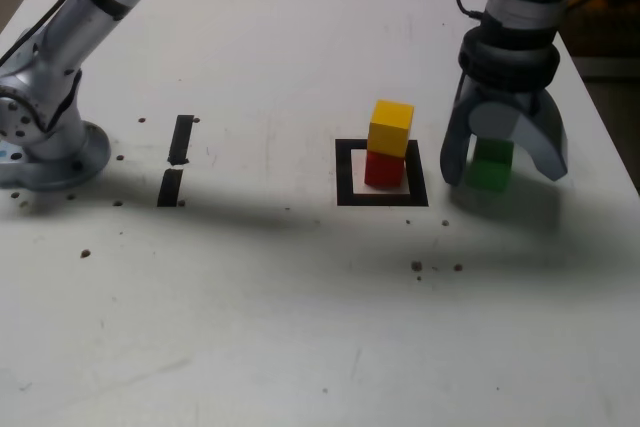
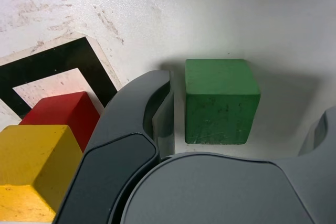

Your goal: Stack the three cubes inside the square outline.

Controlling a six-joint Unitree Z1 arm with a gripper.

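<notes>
My gripper's open fingers reach down on either side of the cube and closing now would catch it, so it is time to close on the green cube (image 1: 490, 165).
A yellow cube (image 1: 391, 128) sits on top of a red cube (image 1: 384, 169) inside the black square outline (image 1: 381, 193). To the exterior view's right of the outline, a green cube (image 1: 490, 165) rests on the white table. My gripper (image 1: 503, 169) is lowered around it, open, with one finger on each side of the green cube. The wrist view shows the green cube (image 2: 221, 100) between the fingers (image 2: 157, 109), close to one finger with a narrow gap. The stack shows there too, the yellow cube (image 2: 32, 169) on the red cube (image 2: 65, 113) in the outline (image 2: 68, 61).
Two short black strips (image 1: 177, 159) lie on the table toward the exterior view's left. The arm's base (image 1: 45, 137) stands at the far left. Small dark specks (image 1: 417, 266) dot the white table (image 1: 300, 327). The table's right edge runs close behind the gripper.
</notes>
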